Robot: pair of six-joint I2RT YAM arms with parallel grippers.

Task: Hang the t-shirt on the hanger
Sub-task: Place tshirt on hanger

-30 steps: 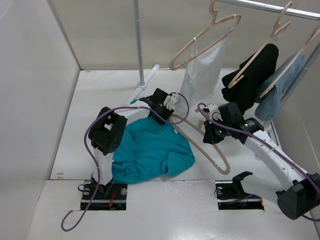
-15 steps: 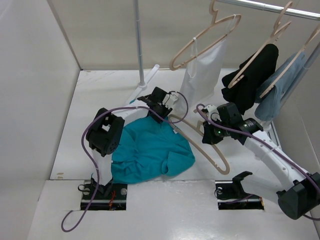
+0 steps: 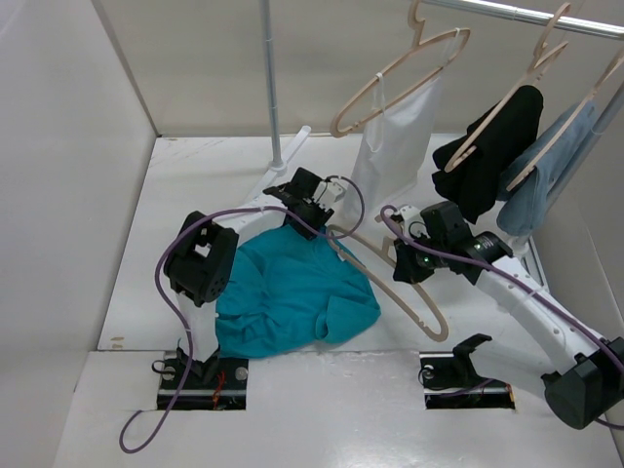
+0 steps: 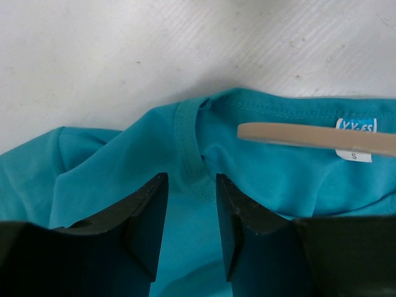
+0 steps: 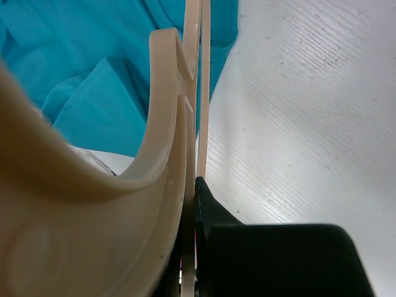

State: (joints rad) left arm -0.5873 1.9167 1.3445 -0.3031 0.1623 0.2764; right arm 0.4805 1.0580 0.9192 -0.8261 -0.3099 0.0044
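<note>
The t-shirt (image 3: 292, 292) has its collar rib (image 3: 314, 235) beside the hanger tip. My left gripper will grab it there next and keep the neck open to put the hanger in.
The teal t-shirt (image 3: 292, 292) lies crumpled on the table, with its collar (image 4: 192, 142) and white neck label (image 4: 354, 133) toward the back. My left gripper (image 3: 314, 203) is over the collar. Its jaws (image 4: 190, 179) stand a little apart, one on each side of the collar rib, so it is open. The beige hanger (image 3: 429, 307) lies to the right of the shirt. My right gripper (image 3: 414, 258) is shut on it near its hook. One hanger arm tip (image 4: 309, 136) rests inside the neck opening beside the label. In the right wrist view the hanger (image 5: 167, 124) fills the left side, with the t-shirt (image 5: 93, 62) behind it.
A rack pole (image 3: 271, 88) rises at the back, and its white foot (image 3: 283, 161) is just behind my left gripper. From the rail (image 3: 526, 15) hang a white top (image 3: 395, 127), a black garment (image 3: 487, 146) and a pale blue garment (image 3: 546, 175), close above my right arm. Walls close off the left and the back.
The left arm's elbow has swung left and toward the near edge. Its gripper has edged slightly back-left at the collar. The right gripper and hanger have shifted a little left.
</note>
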